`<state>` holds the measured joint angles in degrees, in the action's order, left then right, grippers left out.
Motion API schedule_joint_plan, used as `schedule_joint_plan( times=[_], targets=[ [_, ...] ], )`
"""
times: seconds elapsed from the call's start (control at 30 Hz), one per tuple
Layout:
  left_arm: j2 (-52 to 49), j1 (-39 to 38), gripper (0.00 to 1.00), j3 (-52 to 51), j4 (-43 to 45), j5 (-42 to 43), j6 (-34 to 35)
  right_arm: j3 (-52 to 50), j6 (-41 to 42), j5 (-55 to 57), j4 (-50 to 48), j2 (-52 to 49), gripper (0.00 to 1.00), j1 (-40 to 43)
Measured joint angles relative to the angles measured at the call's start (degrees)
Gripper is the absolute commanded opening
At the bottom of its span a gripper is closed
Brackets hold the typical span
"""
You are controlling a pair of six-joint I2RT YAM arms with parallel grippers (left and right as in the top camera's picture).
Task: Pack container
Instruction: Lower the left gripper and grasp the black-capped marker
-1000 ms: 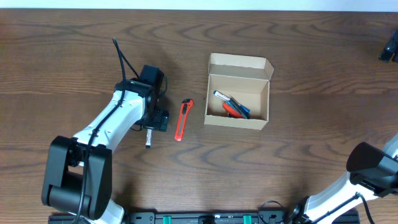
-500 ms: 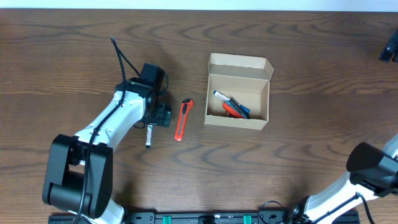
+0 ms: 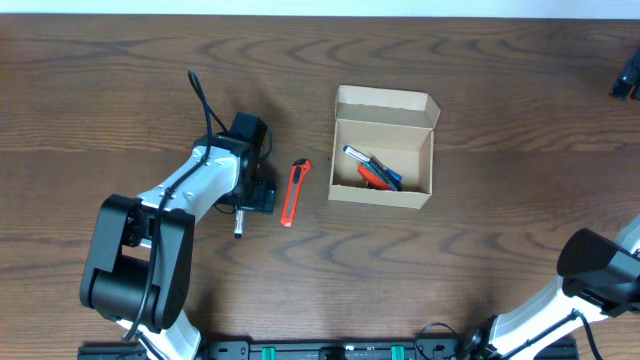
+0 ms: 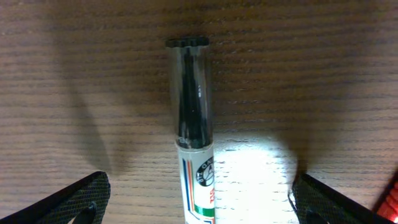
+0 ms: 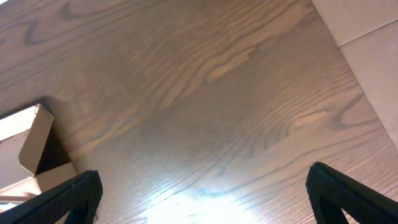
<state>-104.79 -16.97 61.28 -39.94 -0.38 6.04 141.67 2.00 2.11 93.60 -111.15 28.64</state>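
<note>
The left gripper's fingers meet their shadows on the wood beside the marker, with its body between them, so the gripper needs to close on the marker's white body (image 3: 240, 213) (image 4: 199, 187). Closing now would hold it now.
The container (image 3: 383, 160) is a small tan cardboard box in the middle of the table, its flap lid open toward the far side. Several pens (image 3: 372, 170) lie inside. A white marker with a black cap (image 4: 189, 93) lies on the wood, and in the overhead view this marker (image 3: 239, 224) is left of the box. My left gripper (image 4: 199, 205) is open and low over the marker, one finger on each side and neither touching. My right gripper (image 5: 205, 199) is open over bare wood, with a box flap (image 5: 34, 146) at its left.
A red utility knife (image 3: 292, 192) lies between the marker and the box, close to my left gripper (image 3: 250, 203). A black part (image 3: 627, 75) shows at the table's far right edge. The right arm's base (image 3: 600, 270) stands at the near right.
The left arm's rear links swung right and its gripper shifted slightly over the marker. Marker, knife and box have not moved. Both grippers stay open.
</note>
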Motion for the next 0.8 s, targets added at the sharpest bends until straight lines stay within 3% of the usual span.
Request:
schedule_joint_plan(
  times=[0.03,0.2,0.33,0.5,0.8],
  targets=[
    [0.0,0.0,1.00,0.0,0.0,0.0,0.0,0.0,0.0,0.0,0.0,0.0,0.99,0.0],
    [0.0,0.0,0.64,0.0,0.2,0.1,0.4,0.0,0.0,0.0,0.0,0.0,0.99,0.0],
    [0.0,0.0,0.49,0.0,0.2,0.2,0.3,0.0,0.0,0.0,0.0,0.0,0.99,0.0],
    [-0.1,0.0,0.07,0.0,0.6,0.2,0.5,0.0,0.0,0.0,0.0,0.0,0.99,0.0],
    [-0.1,0.0,0.06,0.0,0.9,0.2,0.2,0.0,0.0,0.0,0.0,0.0,0.99,0.0]
  ],
)
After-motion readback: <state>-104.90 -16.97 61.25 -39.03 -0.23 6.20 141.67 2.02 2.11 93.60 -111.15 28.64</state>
